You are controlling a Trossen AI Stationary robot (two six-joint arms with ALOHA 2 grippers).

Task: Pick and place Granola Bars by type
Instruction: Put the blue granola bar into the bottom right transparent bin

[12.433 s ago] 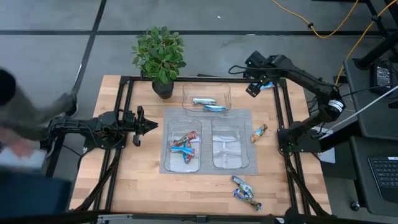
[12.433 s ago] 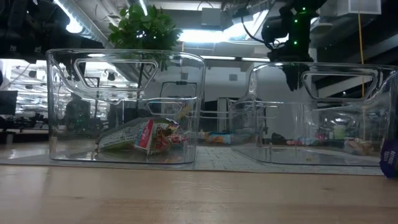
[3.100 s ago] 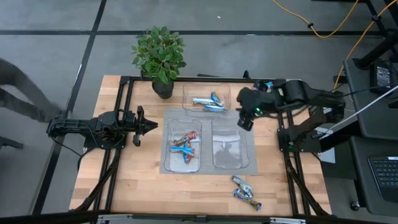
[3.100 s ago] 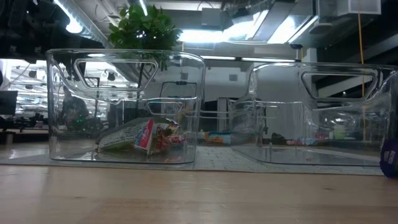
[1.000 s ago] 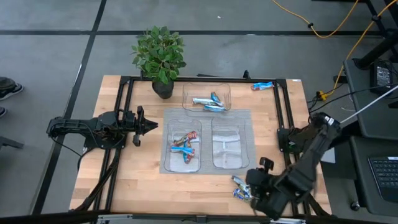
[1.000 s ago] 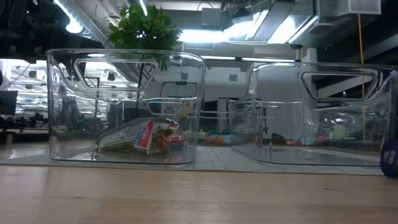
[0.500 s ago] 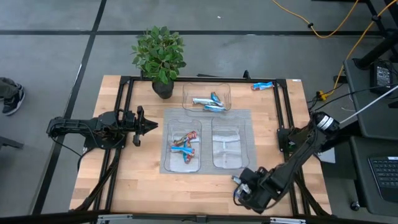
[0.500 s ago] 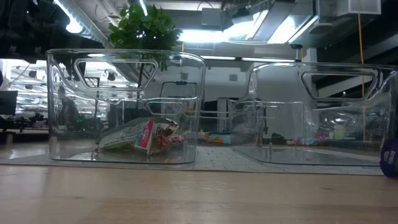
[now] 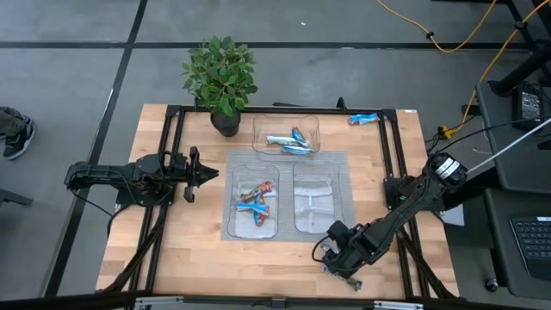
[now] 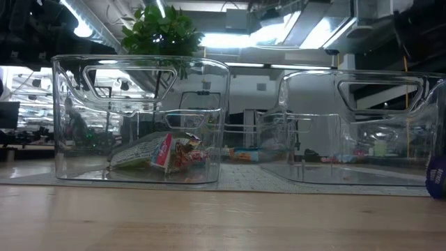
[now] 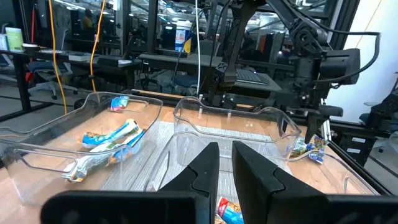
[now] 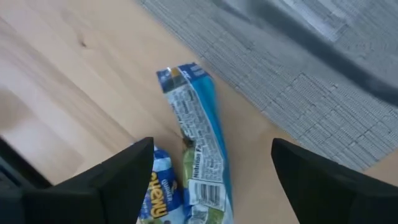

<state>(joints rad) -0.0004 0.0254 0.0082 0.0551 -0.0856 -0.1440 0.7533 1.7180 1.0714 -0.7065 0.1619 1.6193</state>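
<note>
My right gripper should lower about 1 cm before closing on the granola bar: its fingers are above the blue-silver printed wrapper and the wood.
Two dark blue-silver crinkly granola bars lie on the wood near the table's front right: one (image 12: 200,149) by the grey mat's edge, the other (image 12: 163,198) beside it. My right gripper (image 9: 331,255) hangs over them, open, one finger on either side (image 12: 212,149), touching nothing. Bright blue and red bars (image 9: 256,201) lie in the near left clear tray. Pale and blue bars (image 9: 287,141) lie in the far tray. One blue bar (image 9: 362,119) lies at the far right edge. My left gripper (image 9: 212,175) waits at the table's left, shut and empty.
The near right clear tray (image 9: 320,226) on the grey mat (image 9: 288,159) holds nothing and stands just beyond my right gripper. A potted plant (image 9: 222,77) stands at the far edge. Black frame rails (image 9: 392,164) run along the table's sides.
My right gripper has gone from the table's far right toward its front edge. It now stands over the two dark blue-silver bars. The bars have kept still.
</note>
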